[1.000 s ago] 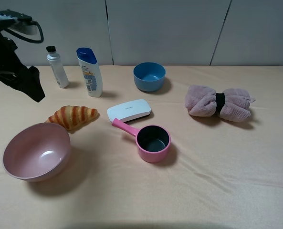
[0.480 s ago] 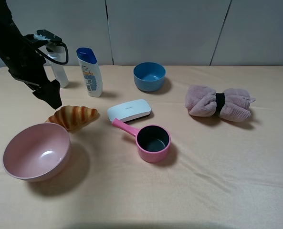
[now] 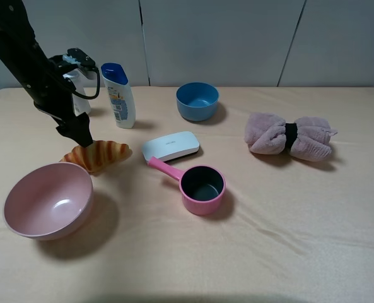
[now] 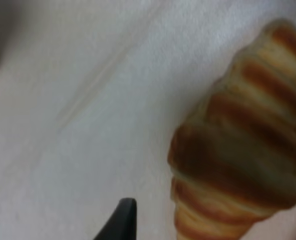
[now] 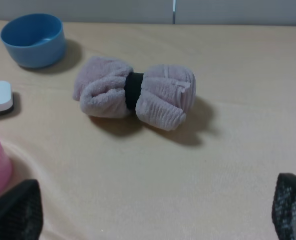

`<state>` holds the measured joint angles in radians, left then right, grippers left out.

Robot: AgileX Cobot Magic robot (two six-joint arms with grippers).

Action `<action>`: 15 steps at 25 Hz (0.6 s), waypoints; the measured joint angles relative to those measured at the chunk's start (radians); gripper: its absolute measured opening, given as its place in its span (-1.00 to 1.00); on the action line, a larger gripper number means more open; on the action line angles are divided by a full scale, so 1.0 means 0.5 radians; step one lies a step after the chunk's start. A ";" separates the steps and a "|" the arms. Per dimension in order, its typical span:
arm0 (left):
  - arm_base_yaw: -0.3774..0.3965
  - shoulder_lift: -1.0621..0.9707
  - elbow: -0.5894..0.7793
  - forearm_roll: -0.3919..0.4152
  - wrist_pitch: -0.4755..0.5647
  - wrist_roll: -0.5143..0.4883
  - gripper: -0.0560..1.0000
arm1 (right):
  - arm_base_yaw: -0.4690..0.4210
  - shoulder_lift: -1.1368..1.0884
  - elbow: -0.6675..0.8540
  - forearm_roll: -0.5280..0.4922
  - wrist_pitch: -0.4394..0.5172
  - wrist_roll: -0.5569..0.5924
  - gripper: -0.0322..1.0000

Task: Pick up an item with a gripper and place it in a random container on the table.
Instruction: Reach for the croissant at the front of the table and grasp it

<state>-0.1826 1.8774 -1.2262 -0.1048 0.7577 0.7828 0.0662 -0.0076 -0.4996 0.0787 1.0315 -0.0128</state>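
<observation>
The croissant is long and gets narrower toward both its ends, so my left gripper needs to grab it around its thick middle [image 3: 97, 156] next.
The golden-brown croissant [image 3: 98, 154] lies on the beige cloth table [image 3: 287, 240], just behind the rim of the large pale-pink bowl [image 3: 48, 199]. My left gripper [image 3: 82, 136] hangs on a dark arm reaching in from the upper left, its tip just above the croissant's left end. The left wrist view shows the croissant [image 4: 242, 150] close up and blurred, with one black fingertip [image 4: 123, 220] beside it and no second finger next to it, so the jaws stand apart. My right gripper [image 5: 152, 207] is open and empty, high over the table.
A pink saucepan [image 3: 202, 185], a white oblong case [image 3: 169, 146] and a small blue bowl [image 3: 197, 101] stand in the middle. A shampoo bottle [image 3: 119, 95] stands behind the croissant. A rolled pink towel [image 3: 291, 136] lies at the right and also shows in the right wrist view [image 5: 135, 97].
My left arm has swung in from the far left edge and come down toward the croissant. Nothing else has moved.
</observation>
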 joint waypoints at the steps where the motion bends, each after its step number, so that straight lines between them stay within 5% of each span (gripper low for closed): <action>1: -0.006 0.017 -0.004 -0.004 -0.015 0.016 0.99 | 0.000 0.000 0.000 0.000 0.000 0.000 0.41; 15: -0.123 0.301 -0.055 -0.035 -0.223 0.190 0.99 | 0.000 0.000 0.000 0.000 0.000 0.000 0.41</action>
<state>-0.2440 2.0277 -1.2539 -0.1224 0.6464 0.8779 0.0662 -0.0076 -0.4996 0.0787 1.0315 -0.0128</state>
